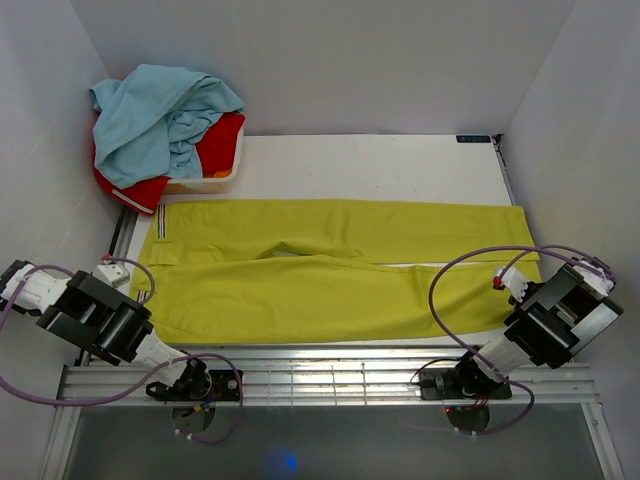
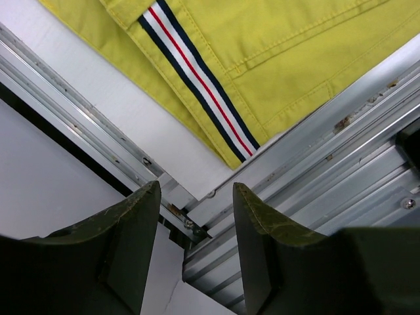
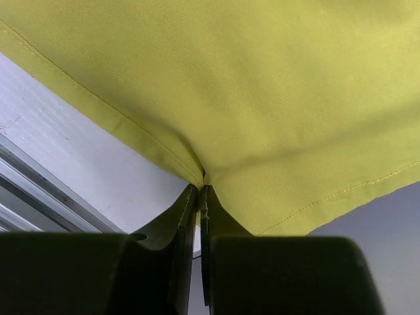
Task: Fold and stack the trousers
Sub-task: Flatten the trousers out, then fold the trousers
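Observation:
I need to fold the near leg over the far one, so next my left gripper needs to grab the trousers' striped waistband at its near corner [image 2: 243, 148].
The yellow-green trousers [image 1: 330, 270] lie spread flat across the white table, waistband at the left, both legs running right. Their striped label [image 2: 197, 77] shows at the waistband corner in the left wrist view. My left gripper [image 2: 195, 197] is open and empty, hovering over the metal rails just off the waistband's near corner. My right gripper [image 3: 202, 187] is shut on the near leg's hem corner, the cloth [image 3: 262, 98] pinched and puckered between the fingers. In the top view the right arm [image 1: 560, 315] sits at the trousers' right end.
A light blue garment [image 1: 165, 120] lies heaped on a red garment [image 1: 215, 145] at the back left corner. Aluminium rails [image 1: 330, 375] run along the near edge. White walls enclose the left, right and back.

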{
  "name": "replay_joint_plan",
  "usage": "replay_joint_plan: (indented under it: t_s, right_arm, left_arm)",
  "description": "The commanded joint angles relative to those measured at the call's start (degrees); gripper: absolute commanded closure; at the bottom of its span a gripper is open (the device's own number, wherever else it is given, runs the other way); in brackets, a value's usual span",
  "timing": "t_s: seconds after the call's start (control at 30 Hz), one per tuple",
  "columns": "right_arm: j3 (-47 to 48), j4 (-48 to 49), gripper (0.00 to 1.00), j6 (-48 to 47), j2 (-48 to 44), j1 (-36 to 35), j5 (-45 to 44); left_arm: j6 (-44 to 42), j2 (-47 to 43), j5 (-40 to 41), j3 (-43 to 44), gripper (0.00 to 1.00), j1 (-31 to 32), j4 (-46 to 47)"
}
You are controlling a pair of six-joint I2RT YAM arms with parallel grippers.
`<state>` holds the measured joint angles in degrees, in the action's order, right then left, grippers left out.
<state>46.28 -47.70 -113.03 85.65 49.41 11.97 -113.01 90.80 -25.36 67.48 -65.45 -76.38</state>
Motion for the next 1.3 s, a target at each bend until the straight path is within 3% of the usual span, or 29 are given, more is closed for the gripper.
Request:
replay_joint_plan:
  t_s: [0.0, 0.17, 0.4, 0.7, 0.93, 1.13, 1.27]
  right_arm:
    - [2.05, -2.74, 0.92, -45.26, 0.84, -0.01, 1.92]
    - [3.90, -6.52, 0.92, -45.61, -1.53, 0.07, 2.45]
    - [1.44, -5.47, 0.92, -45.52, -2.85, 0.07, 0.43]
    - [0.04, -4.15, 0.92, -43.85, -3.12, 0.07, -1.42]
    - [0.04, -3.98, 0.92, -43.33, -3.12, -0.01, -1.95]
    - [-0.58, -3.54, 0.92, -43.24, -3.12, -0.10, -2.21]
    - [-0.76, -3.28, 0.92, -43.24, -3.12, -0.19, -2.21]
  left_arm:
    - [-13.89, -0.11, 2.42, 1.42, 0.41, -1.60, -1.58]
    - [-23.38, 1.31, 5.66, 2.13, 0.41, -2.75, -0.62]
    - [-39.73, -4.93, 6.22, -8.94, 0.45, -3.19, 5.71]
    - [-40.27, -6.17, 2.51, -14.22, 0.51, -0.12, 7.73]
    - [-40.18, -6.69, 0.49, -18.52, 0.36, 1.03, 12.12]
    - [-40.27, -6.17, 0.93, -23.88, 0.33, 1.20, 20.73]
    - [-40.18, -4.85, 4.70, -26.78, 0.36, 1.20, 24.25]
